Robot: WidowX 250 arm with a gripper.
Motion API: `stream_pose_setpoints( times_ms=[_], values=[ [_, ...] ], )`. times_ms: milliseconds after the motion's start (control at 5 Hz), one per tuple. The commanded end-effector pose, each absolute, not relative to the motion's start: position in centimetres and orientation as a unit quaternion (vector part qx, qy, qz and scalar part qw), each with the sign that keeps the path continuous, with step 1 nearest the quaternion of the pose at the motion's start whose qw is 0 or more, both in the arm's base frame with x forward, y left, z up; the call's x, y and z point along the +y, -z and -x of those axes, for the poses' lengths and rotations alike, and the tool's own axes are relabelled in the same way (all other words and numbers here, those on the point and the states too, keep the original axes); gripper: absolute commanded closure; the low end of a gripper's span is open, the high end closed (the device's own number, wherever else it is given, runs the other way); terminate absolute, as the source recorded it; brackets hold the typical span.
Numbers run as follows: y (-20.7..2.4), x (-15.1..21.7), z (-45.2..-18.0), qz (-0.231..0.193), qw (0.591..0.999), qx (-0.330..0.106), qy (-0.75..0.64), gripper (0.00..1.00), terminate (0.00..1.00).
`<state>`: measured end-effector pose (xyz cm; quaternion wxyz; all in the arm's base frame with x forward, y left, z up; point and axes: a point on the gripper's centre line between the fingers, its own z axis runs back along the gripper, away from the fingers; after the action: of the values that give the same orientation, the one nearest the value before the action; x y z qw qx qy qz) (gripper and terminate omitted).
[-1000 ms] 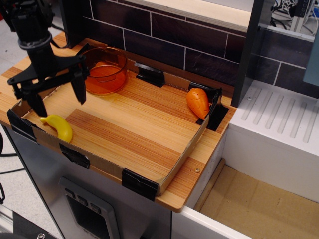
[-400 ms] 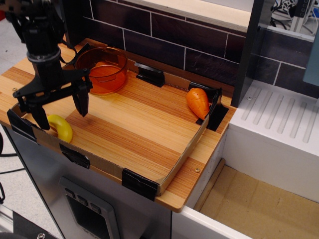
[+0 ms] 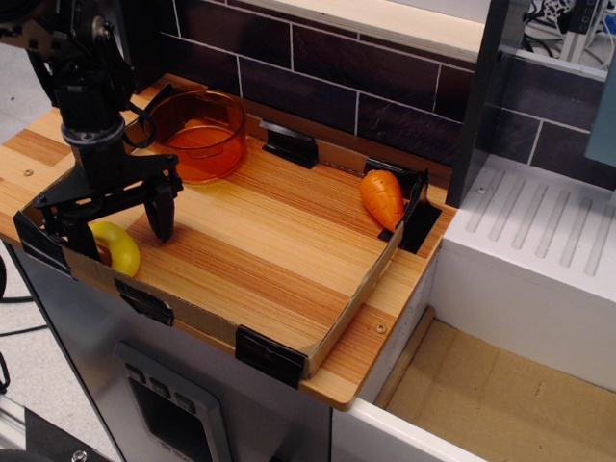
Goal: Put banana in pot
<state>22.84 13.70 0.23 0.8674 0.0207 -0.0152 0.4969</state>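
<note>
I should next put the yellow banana in the orange pot (image 3: 197, 135), so I need to grab the banana with my gripper by its curved body near one end (image 3: 107, 234).
The yellow toy banana (image 3: 117, 247) lies in the front left corner of the cardboard tray (image 3: 371, 274). My gripper (image 3: 123, 227) is open and stands low over the banana, one finger at its left end and the other finger (image 3: 162, 216) to its right. The left part of the banana is hidden behind the finger. The orange translucent pot (image 3: 197, 135) stands at the back left of the tray, behind the gripper, with nothing visible inside.
An orange toy carrot (image 3: 382, 197) lies at the tray's back right corner. Black taped corners mark the tray rim. A dark tiled wall runs behind. A white ribbed surface (image 3: 539, 231) is to the right.
My gripper has moved forward and down from beside the pot to straddle the banana. Its fingers stay open. The banana has not moved.
</note>
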Motion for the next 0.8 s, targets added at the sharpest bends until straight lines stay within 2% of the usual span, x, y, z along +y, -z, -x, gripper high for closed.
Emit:
stream_pose_setpoints(
  times_ms=[0,200,600],
  values=[
    [-1.7,13.3,-23.4,0.011,0.9,-0.003,-0.436,1.0,0.0],
    [-3.2,13.0,-24.0,0.012,0.897,-0.005,-0.441,1.0,0.0],
    [-8.8,10.7,-26.2,0.052,0.881,-0.005,-0.47,1.0,0.0]
  ],
)
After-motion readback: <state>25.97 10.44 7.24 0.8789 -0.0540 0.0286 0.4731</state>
